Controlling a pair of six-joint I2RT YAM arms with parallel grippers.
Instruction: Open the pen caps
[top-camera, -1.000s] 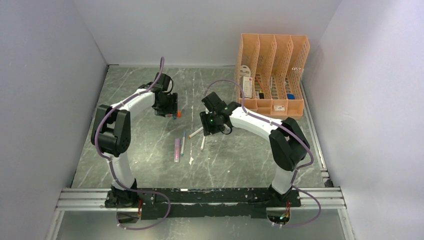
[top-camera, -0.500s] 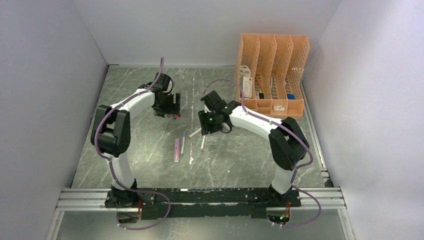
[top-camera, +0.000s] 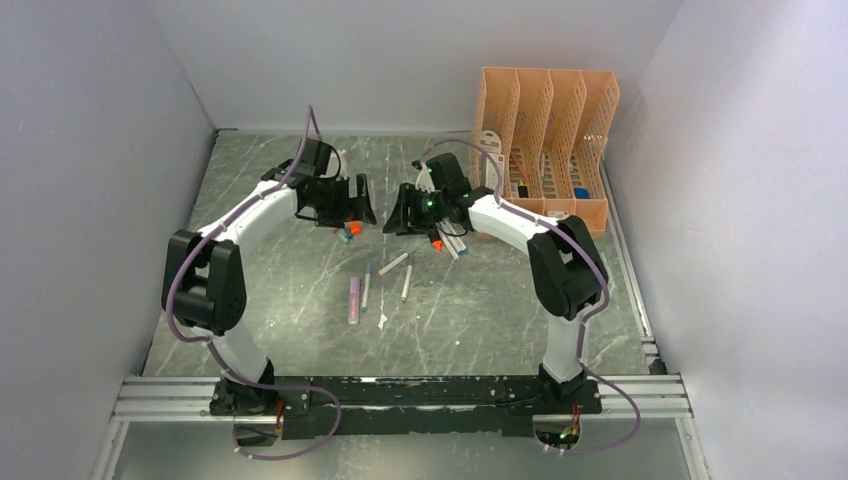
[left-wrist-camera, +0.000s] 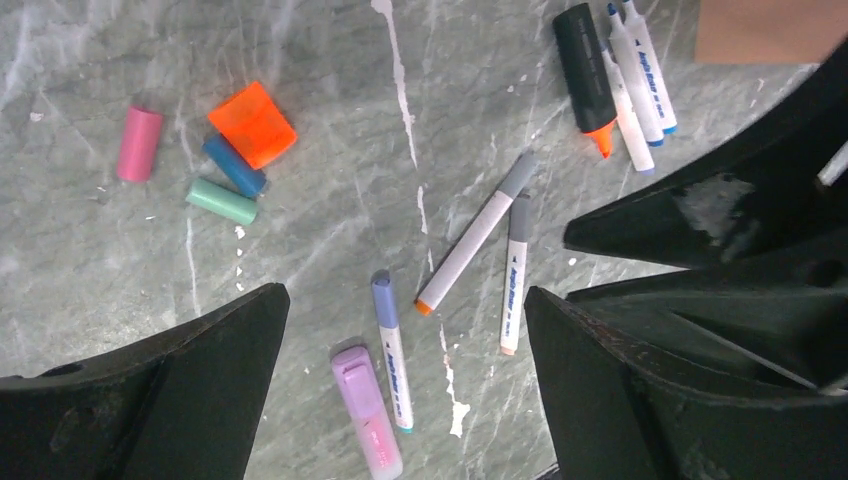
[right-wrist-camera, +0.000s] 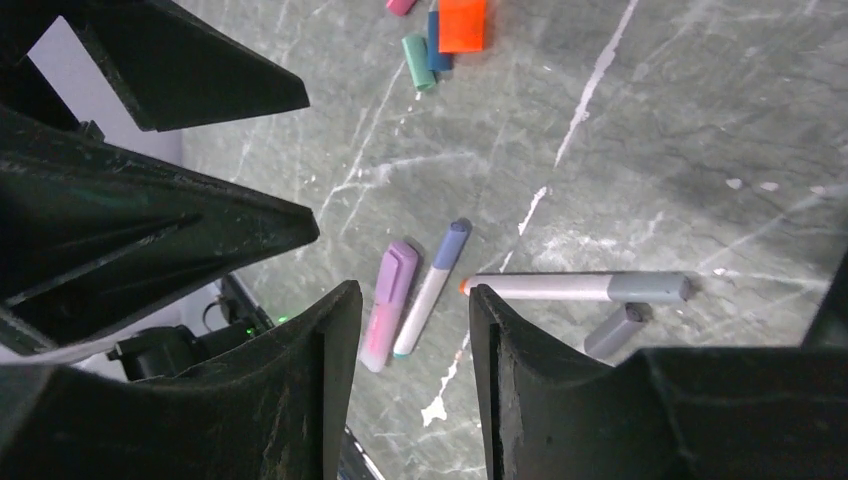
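I will use my right gripper to hold the blue-lettered grey-capped pen by its white body near the uncapped end (top-camera: 405, 292). The pen's cap will be left for my left gripper to open.
Several loose pen caps lie together on the table: pink (left-wrist-camera: 139, 143), orange (left-wrist-camera: 252, 124), blue (left-wrist-camera: 234, 166) and teal (left-wrist-camera: 221, 201); in the top view they form a small cluster (top-camera: 350, 231). A black marker with a bare orange tip (left-wrist-camera: 585, 65) lies beside three uncapped white pens (left-wrist-camera: 632, 70). Still capped are two grey-capped pens (left-wrist-camera: 475, 235) (left-wrist-camera: 515, 270), a blue-capped pen (left-wrist-camera: 390, 345) and a purple highlighter (left-wrist-camera: 365, 410). My left gripper (left-wrist-camera: 405, 298) is open and empty above them. My right gripper (right-wrist-camera: 410, 295) is open and empty, facing the left one (top-camera: 365, 212).
An orange mesh file organizer (top-camera: 545, 140) stands at the back right. The two grippers are close together, fingertips a short gap apart above the marble table (top-camera: 300, 320). White walls enclose the left, back and right sides.
Both wrists have risen and turned to face each other. The right gripper moved back, uncovering the black marker and white pens. The left moved off the caps.
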